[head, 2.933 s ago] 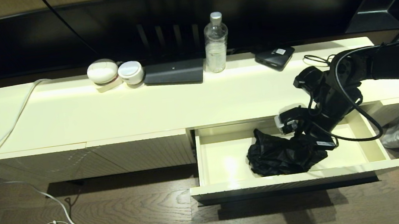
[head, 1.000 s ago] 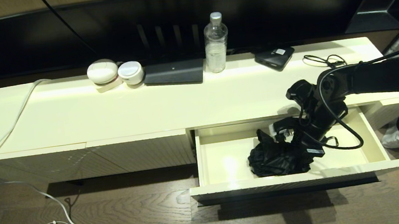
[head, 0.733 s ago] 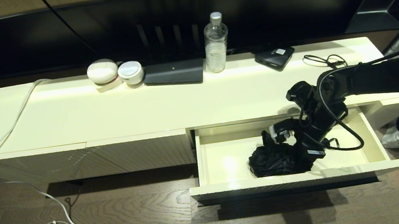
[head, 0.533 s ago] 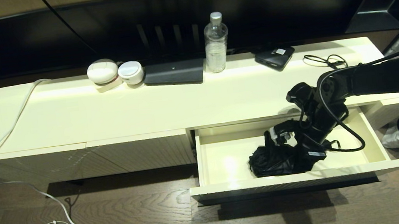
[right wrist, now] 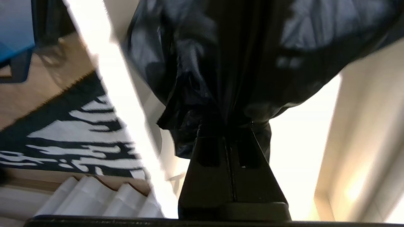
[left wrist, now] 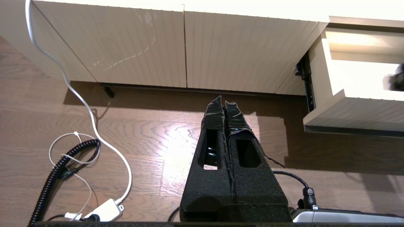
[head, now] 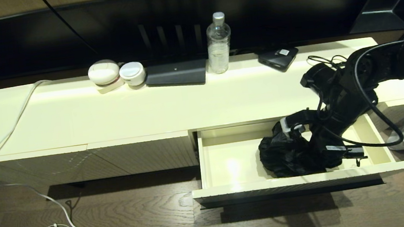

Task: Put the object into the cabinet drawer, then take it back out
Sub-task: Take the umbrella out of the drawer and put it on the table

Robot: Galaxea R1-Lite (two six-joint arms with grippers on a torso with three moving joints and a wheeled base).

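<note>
The black umbrella point(head: 286, 153) should stay held in my right gripper until it rests on the cabinet top point(head: 267, 94), so I need to raise it about 16 cm and move it about 9 cm across, over the cabinet top, before letting go. The umbrella's folds now hang inside the drawer, below the cabinet top.
The cabinet drawer point(head: 308, 180) stands pulled out at the right of the cream cabinet, and its ribbed front also shows in the left wrist view point(left wrist: 347, 110). The black umbrella point(head: 286, 153) hangs as a wrinkly bundle over the drawer's floor, its short handle point(head: 352, 151) sticking out to the right. My right gripper point(head: 306, 145) reaches down into the drawer and is shut on the umbrella's fabric point(right wrist: 205, 63), with its fingertips point(right wrist: 225, 126) buried in the folds. My left gripper point(left wrist: 223, 101) is shut on nothing and parked low over the wooden floor.
On the cabinet top stand a water bottle point(head: 218, 43), a flat black box with a white sticker point(head: 278, 58), a thin cable coil point(head: 327, 60), a dark slab point(head: 176, 73) and two white round items point(head: 104, 72). A white cable point(head: 16, 123) runs down to the floor.
My right gripper has risen and moved right with the umbrella in it. The bundle has lifted and shifted right in the drawer, and its handle now pokes out to the right.
</note>
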